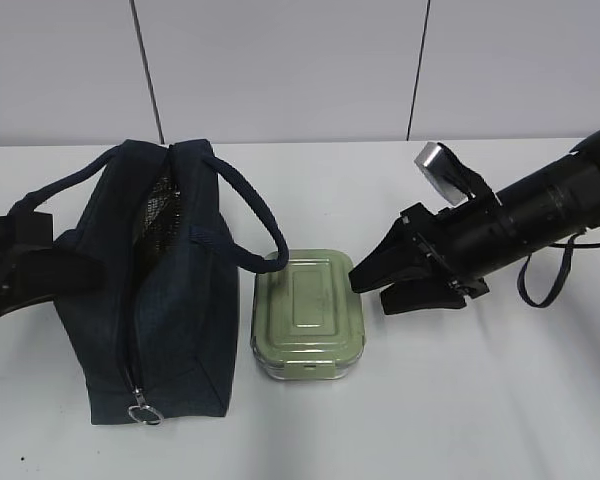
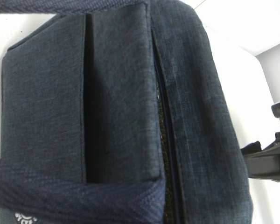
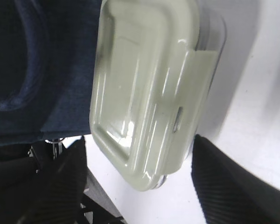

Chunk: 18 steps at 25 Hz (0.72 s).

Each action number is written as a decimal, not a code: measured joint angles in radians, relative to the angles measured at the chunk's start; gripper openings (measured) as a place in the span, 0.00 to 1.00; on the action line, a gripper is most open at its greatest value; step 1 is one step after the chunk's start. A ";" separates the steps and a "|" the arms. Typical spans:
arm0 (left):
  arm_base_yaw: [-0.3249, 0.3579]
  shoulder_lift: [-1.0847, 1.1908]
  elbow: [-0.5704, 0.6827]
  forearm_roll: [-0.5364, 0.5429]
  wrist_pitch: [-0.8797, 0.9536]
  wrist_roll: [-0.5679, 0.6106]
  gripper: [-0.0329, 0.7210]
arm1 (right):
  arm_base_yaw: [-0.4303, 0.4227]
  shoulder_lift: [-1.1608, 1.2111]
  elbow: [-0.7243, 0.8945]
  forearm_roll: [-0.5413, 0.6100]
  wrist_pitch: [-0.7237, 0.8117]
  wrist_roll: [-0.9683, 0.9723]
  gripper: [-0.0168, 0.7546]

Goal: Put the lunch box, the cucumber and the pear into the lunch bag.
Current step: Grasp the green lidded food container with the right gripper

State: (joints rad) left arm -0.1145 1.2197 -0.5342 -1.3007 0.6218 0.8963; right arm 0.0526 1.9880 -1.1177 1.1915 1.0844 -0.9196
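Observation:
My right gripper is going to grab the lunch box next by its end away from the bag, because the bag and its arching strap (image 1: 267, 258) crowd one side.
The navy lunch bag (image 1: 180, 330) lies on the white table (image 1: 480, 420) at the left, its top zipper partly open, with the ring pull (image 1: 143, 412) at the near end. My left gripper (image 1: 15, 265) is at the bag's left side, with one strap handle (image 2: 84, 196) drawn across it; its fingers are hidden. The sage-green lunch box (image 1: 308, 315) stands just right of the bag. My right gripper (image 1: 370, 290) is open, close to the box's right side. In the right wrist view its fingers (image 3: 224, 186) flank the corner of the box (image 3: 144, 93). The cucumber and pear are out of view.
The bag's second handle (image 1: 250, 210) arches over toward the lunch box. A grey panelled wall (image 1: 280, 70) runs behind the table. The right arm's cable (image 1: 540, 285) hangs in a loop at the right. The bag (image 2: 200, 116) fills the left wrist view.

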 joint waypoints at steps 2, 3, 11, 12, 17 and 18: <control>0.000 0.000 0.000 0.000 0.000 0.000 0.02 | 0.000 0.000 0.000 0.009 -0.032 -0.007 0.74; 0.000 0.000 0.000 0.000 0.000 0.001 0.02 | 0.000 0.000 0.000 0.011 -0.044 -0.012 0.76; 0.000 0.000 0.000 -0.009 0.001 0.001 0.02 | 0.049 0.002 -0.002 0.071 -0.144 -0.061 0.80; 0.000 0.000 0.000 -0.009 0.001 0.001 0.02 | 0.057 0.006 -0.007 0.073 -0.146 -0.063 0.80; 0.000 0.000 0.000 -0.009 0.003 0.001 0.02 | 0.084 0.062 -0.035 0.077 -0.161 -0.065 0.80; 0.000 0.000 0.000 -0.009 0.003 0.001 0.02 | 0.086 0.074 -0.038 0.077 -0.163 -0.065 0.80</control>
State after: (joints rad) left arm -0.1145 1.2197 -0.5342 -1.3099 0.6249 0.8972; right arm 0.1388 2.0620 -1.1554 1.2687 0.9211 -0.9849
